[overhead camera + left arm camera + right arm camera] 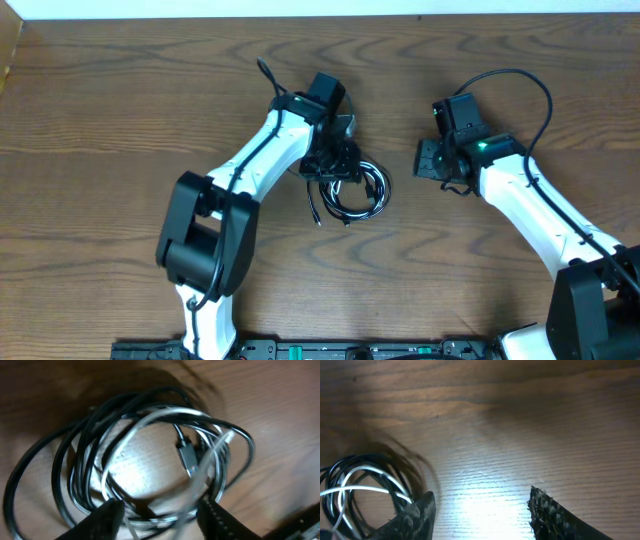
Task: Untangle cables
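Next, my right gripper grabs only a black cord at the coil's rim point(387, 184) point(399, 479), leaving the white cord free for untangling.
The cables point(355, 193) lie as one tangled coil of thin black and white cords on the wooden table, near the middle. In the left wrist view the coil point(150, 455) fills the frame, with a small plug end point(188, 455) inside the loop. My left gripper point(335, 163) sits at the coil's upper left edge; its fingers point(161, 512) are open and straddle several strands of the coil's rim. My right gripper point(428, 160) is to the right of the coil, apart from it, open and empty point(481, 505). The coil shows at the left edge of the right wrist view point(355, 490).
The brown wooden table point(120, 120) spreads all round. Thicker black arm cables point(268, 75) loop above the right arm point(530, 85) and behind the left wrist. A pale wall edge runs along the top point(300, 8).
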### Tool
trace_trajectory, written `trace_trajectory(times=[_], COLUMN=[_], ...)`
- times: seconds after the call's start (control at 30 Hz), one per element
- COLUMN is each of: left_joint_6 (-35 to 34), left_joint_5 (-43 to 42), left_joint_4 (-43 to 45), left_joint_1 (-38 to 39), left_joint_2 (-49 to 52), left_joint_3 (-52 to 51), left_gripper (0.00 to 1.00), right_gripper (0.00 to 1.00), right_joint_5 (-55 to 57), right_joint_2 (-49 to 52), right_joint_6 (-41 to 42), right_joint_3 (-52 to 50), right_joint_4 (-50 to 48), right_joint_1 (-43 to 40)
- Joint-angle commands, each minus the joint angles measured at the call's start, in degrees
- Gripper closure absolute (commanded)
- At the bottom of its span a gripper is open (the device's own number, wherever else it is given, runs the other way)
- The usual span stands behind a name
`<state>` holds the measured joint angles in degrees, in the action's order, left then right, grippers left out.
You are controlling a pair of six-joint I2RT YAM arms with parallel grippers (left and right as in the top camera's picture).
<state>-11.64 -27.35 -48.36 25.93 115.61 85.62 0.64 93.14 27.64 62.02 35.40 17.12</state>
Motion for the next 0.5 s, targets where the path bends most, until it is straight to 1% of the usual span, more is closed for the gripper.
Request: trace_trajectory(times=[0.0, 0.03, 0.07, 0.17, 0.23, 0.47], left_joint_6=[1.49, 1.79, 1.86, 4.04, 4.42, 4.07], left_joint_5=[-0.92, -0.94, -0.92, -0.9, -0.52, -0.55], left_joint_4=[0.33, 0.24, -0.17, -2.12, -2.29, 2.62], left_joint_1=[-0.13, -0.13, -0.13, -0.2, -0.17, 0.31], left_joint_2=[1.62, 1.53, 1.22, -1.05, -4.57, -22.03], left_joint_3=[-0.13, -0.04, 0.26, 2.58, 4.09, 5.29], left_gripper=[0.8, 0.89, 0.92, 0.92, 0.93, 0.93], right_gripper=[0.43, 0.43, 0.43, 0.43, 0.42, 0.39], right_joint_5=[-2.19, -2.86, -3.63, -6.84, -9.33, -22.6], right_joint_2=[-0.13, -0.13, -0.13, -0.13, -0.13, -0.13], right_joint_6=[-1.6, -1.6, -1.66, -3.67, -5.75, -13.73], right_joint_3=[0.04, 0.04, 0.04, 0.04, 0.04, 0.04], right_joint_4=[0.15, 0.17, 0.2, -0.02, -0.55, -3.26], right_joint_1=[-1.64, -2.05, -2.38, -3.23, -3.61, -3.8])
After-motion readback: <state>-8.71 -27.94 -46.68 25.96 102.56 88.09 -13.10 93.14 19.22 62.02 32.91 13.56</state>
